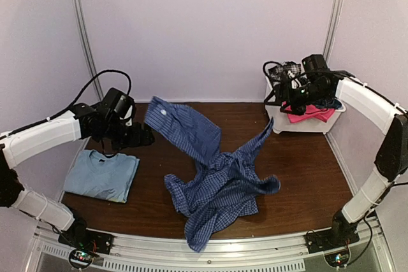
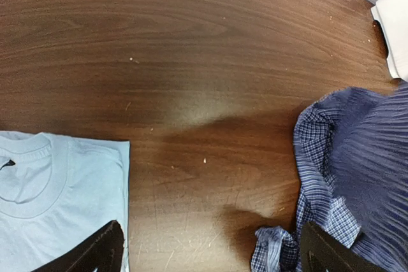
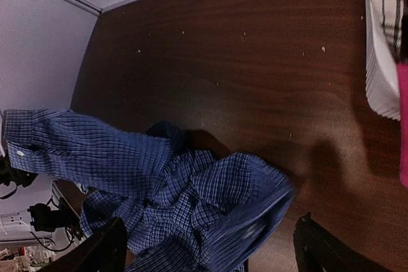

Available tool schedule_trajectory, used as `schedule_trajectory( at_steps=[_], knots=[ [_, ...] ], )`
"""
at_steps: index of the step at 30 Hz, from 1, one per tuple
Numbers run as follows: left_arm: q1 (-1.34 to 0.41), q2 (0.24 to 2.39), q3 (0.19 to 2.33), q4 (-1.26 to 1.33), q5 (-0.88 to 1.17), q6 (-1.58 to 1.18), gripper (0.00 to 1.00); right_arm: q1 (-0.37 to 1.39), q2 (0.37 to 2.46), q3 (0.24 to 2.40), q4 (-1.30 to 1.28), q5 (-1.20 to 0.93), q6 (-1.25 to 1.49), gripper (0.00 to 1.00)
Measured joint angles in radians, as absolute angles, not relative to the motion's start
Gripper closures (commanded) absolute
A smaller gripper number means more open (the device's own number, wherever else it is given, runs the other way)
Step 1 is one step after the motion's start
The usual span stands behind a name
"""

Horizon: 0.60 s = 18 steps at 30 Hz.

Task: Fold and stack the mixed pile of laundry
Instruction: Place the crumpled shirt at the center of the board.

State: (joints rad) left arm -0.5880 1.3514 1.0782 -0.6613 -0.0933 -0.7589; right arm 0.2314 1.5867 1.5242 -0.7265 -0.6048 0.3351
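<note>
The blue check shirt's far side should stay free to spread for folding. My left gripper should grab the blue check shirt next by its bunched edge facing the T-shirt.
A blue small-check button shirt (image 1: 217, 186) lies crumpled and spread across the middle of the table, one sleeve (image 1: 182, 125) reaching back left and another (image 1: 264, 133), blurred, toward the right. That blurred sleeve (image 3: 280, 214) is falling free below the wide-apart fingers of my open right gripper (image 1: 291, 99), which hovers beside the basket. A folded light blue T-shirt (image 1: 102, 174) lies flat at the near left. My left gripper (image 1: 143, 137) is open over bare wood between the T-shirt (image 2: 57, 189) and the shirt's edge (image 2: 363, 157), holding nothing.
A white plastic basket (image 1: 306, 125) stands at the back right, holding a hot pink piece (image 1: 309, 114) and a black-white plaid piece (image 1: 287, 70). The back and side walls close in the brown table (image 1: 299, 170).
</note>
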Motion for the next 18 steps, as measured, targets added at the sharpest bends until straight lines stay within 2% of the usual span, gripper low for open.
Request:
schedule_trajectory(
  at_steps=[3,10,18],
  knots=[
    [-0.595,1.282,1.010,-0.665,-0.090,-0.760,0.02,0.289,1.548,1.399,-0.793,-0.590,0.278,0.16],
    [-0.676,1.271,0.931,-0.612,-0.017,-0.721,0.02,0.505,1.383,1.241,-0.817,-0.617,0.250,0.19],
    [-0.747,1.432,0.889,-0.508,0.161,-0.672,0.02,0.735,1.505,1.177,-0.784,-0.632,0.317,0.18]
  ],
)
